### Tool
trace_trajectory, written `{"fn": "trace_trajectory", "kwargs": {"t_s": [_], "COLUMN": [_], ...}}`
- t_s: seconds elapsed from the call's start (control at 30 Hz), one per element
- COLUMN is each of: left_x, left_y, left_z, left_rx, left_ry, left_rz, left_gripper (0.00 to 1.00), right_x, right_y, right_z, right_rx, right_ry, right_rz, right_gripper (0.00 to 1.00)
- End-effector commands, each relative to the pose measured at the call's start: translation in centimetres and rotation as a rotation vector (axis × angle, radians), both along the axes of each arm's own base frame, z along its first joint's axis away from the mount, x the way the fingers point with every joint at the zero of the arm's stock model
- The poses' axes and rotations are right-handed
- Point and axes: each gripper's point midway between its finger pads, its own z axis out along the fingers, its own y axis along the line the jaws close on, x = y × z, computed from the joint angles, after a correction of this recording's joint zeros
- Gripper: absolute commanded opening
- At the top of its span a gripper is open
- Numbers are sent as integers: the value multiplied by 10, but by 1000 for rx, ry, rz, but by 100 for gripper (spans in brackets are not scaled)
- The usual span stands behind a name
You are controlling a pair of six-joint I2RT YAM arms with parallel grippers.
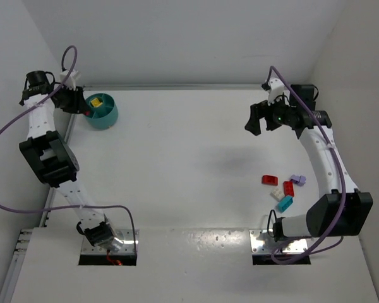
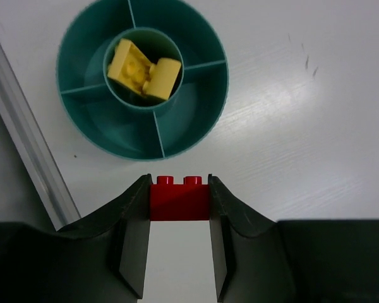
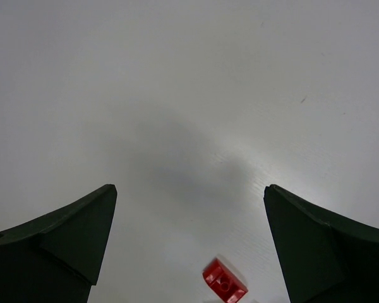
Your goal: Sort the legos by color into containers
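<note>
The red lego would land on the tabletop, short of the teal container's rim, if I opened now. My left gripper needs to keep holding the lego and move about 6 cm outward and about 5 cm down first, then let go of it in the container.
My left gripper (image 2: 179, 184) is shut on a red lego (image 2: 180, 201), studs facing away, held just short of the teal container (image 2: 82, 123). That round bowl has a centre cup holding two yellow legos (image 2: 142, 69); its outer compartments look empty. In the top view the left gripper (image 1: 78, 105) hangs beside the container (image 1: 108, 117) at the far left. My right gripper (image 1: 263, 120) is open and raised at the far right, with nothing between its fingers. Below it lie two red legos (image 1: 269, 179) (image 1: 288, 187), a purple one (image 1: 297, 179), a cream one (image 1: 276, 194) and a cyan one (image 1: 284, 203).
A metal rail (image 2: 25, 145) runs along the table's left edge close to the bowl. White walls close in the table at the back and sides. In the right wrist view one red lego (image 3: 224, 283) lies on the table under the open gripper (image 3: 189, 197).
</note>
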Motion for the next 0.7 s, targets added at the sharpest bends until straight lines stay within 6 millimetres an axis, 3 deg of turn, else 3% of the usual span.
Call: {"fn": "trace_trajectory", "kwargs": {"t_s": [0.0, 0.27, 0.3, 0.53, 0.67], "left_x": [-9, 2, 8, 32, 42], "left_y": [-2, 9, 13, 25, 27], "left_z": [6, 1, -8, -18, -19], "left_rx": [40, -2, 0, 5, -22], "left_ry": [-48, -169, -172, -204, -226], "left_rz": [-165, -268, -268, -262, -238], "left_gripper": [19, 20, 20, 22, 28], "right_x": [-6, -8, -8, -8, -5], "right_y": [18, 34, 34, 37, 41], "right_z": [-5, -15, -16, -18, -20], "right_rx": [76, 154, 154, 173, 199], "right_ry": [35, 108, 108, 124, 156], "right_rz": [84, 130, 130, 137, 139], "right_gripper": [100, 100, 100, 100, 100]}}
